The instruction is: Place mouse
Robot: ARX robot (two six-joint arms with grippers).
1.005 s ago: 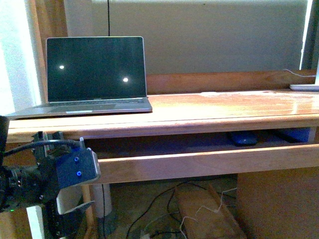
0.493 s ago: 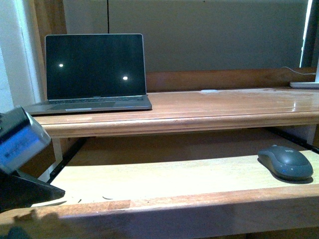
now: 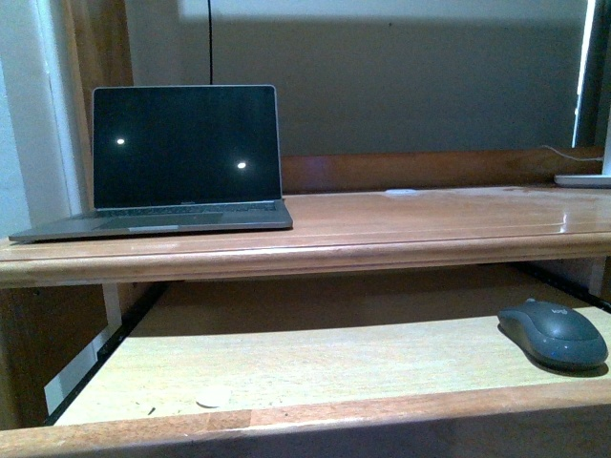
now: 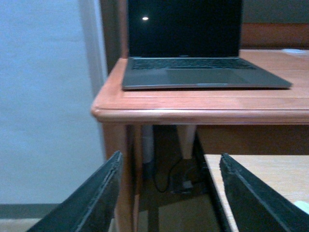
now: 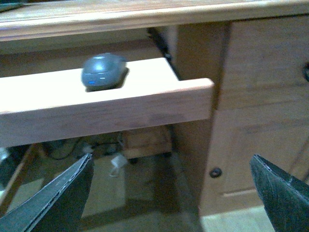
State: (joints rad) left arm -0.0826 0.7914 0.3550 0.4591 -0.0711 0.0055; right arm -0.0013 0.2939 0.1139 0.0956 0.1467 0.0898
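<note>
The mouse should go on the desk, so my right gripper needs to grab its rounded body [image 3: 556, 336] next.
The dark grey mouse [image 3: 554, 333] lies on the pulled-out wooden tray [image 3: 286, 363] under the desk, at its right end. It also shows in the right wrist view [image 5: 103, 71], on the tray near its corner. My right gripper [image 5: 171, 193] is open and empty, below and in front of the tray's front edge, apart from the mouse. My left gripper [image 4: 169, 193] is open and empty, by the desk's left corner, below the desktop. Neither gripper shows in the front view.
An open laptop [image 3: 177, 157] with a dark screen stands on the desktop [image 3: 430, 224] at the left. A white object [image 3: 584, 178] lies at the desk's far right. A cabinet door [image 5: 260, 111] stands right of the tray. Cables lie under the desk.
The view has shifted slightly; my left arm, seen at the lower left half a second ago, has left the front view. The tray stands out with the mouse on it, as half a second ago.
</note>
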